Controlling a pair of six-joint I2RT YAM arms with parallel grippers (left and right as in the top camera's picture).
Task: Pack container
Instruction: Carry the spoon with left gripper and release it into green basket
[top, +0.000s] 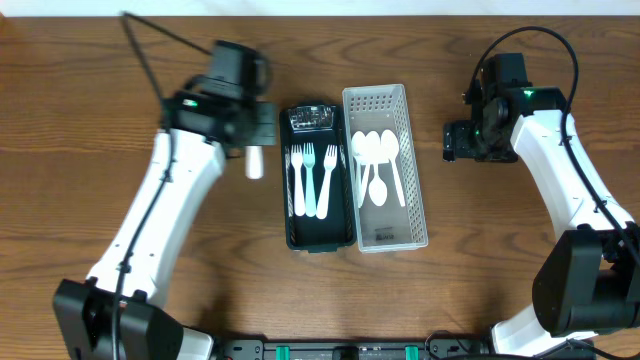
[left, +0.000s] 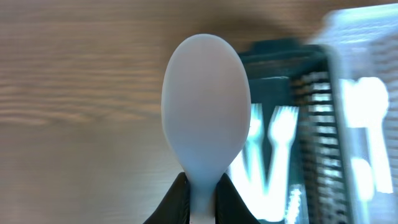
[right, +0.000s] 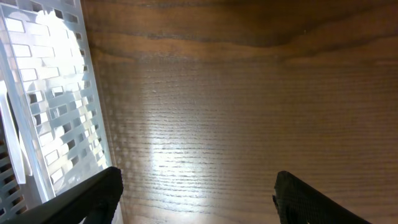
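Observation:
The white plastic spoon (top: 254, 161) is hanging beside the dark tray and would land on empty wood if the robot opened its left gripper now, so the left gripper should keep holding the spoon and first move about 8 cm to the right and about 9 cm down, then let go of it in the tray.
My left gripper (left: 203, 199) is shut on the handle of a white plastic spoon (left: 205, 106); in the overhead view the spoon (top: 254, 161) hangs over the table just left of the dark tray (top: 292, 225). The dark tray holds three forks (top: 313, 180). The white perforated basket (top: 415, 215) beside it holds several white spoons (top: 377, 160). My right gripper (right: 196, 199) is open and empty above bare wood, just right of the basket (right: 50, 106); it also shows in the overhead view (top: 460, 141).
The dark tray and white basket stand side by side at the table's middle. Bare wood lies to the left, right and front of them. A black cable (top: 165, 40) runs across the back left.

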